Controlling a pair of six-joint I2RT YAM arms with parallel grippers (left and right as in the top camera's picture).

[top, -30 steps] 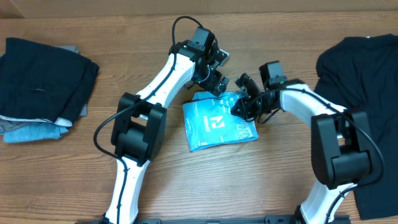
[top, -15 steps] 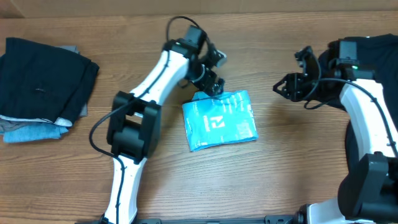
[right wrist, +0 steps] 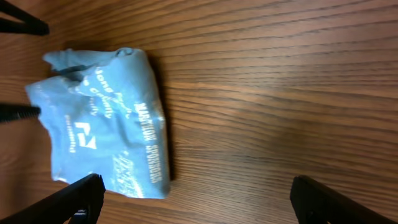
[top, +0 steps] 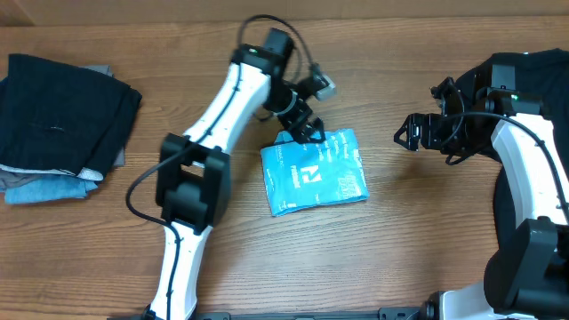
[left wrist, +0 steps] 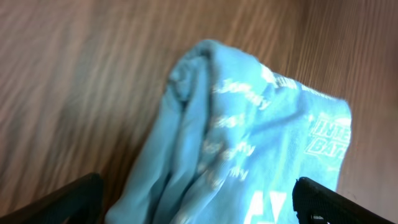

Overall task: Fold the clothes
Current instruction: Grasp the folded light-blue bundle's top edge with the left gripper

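I will next hold the folded sky-blue T-shirt with my left gripper by its bunched back edge (top: 300,139) (left wrist: 179,153), so the front stays free to lay flat on the stack.
The clothes, a sky-blue T-shirt (top: 313,172) with white lettering, lie folded into a small rectangle at the table's middle. My left gripper (top: 311,108) hangs open over its back left corner. In the left wrist view the bunched blue fabric (left wrist: 236,137) fills the space between the two wide-apart black fingertips (left wrist: 68,199). My right gripper (top: 411,133) stands open well to the right of the shirt, holding nothing. The right wrist view has the shirt (right wrist: 102,124) at the left. Bare wood lies between the fingertips (right wrist: 336,202).
A stack of folded dark and dull-blue garments (top: 62,124) sits at the left edge. A plain black shirt (top: 553,80) lies spread at the right edge, under my right arm. The wooden table (top: 400,240) shows in front of the blue shirt.
My right gripper opened, let go of the blue shirt's right edge and drew back to the right. The left gripper stayed open and shifted slightly over the shirt's back corner.
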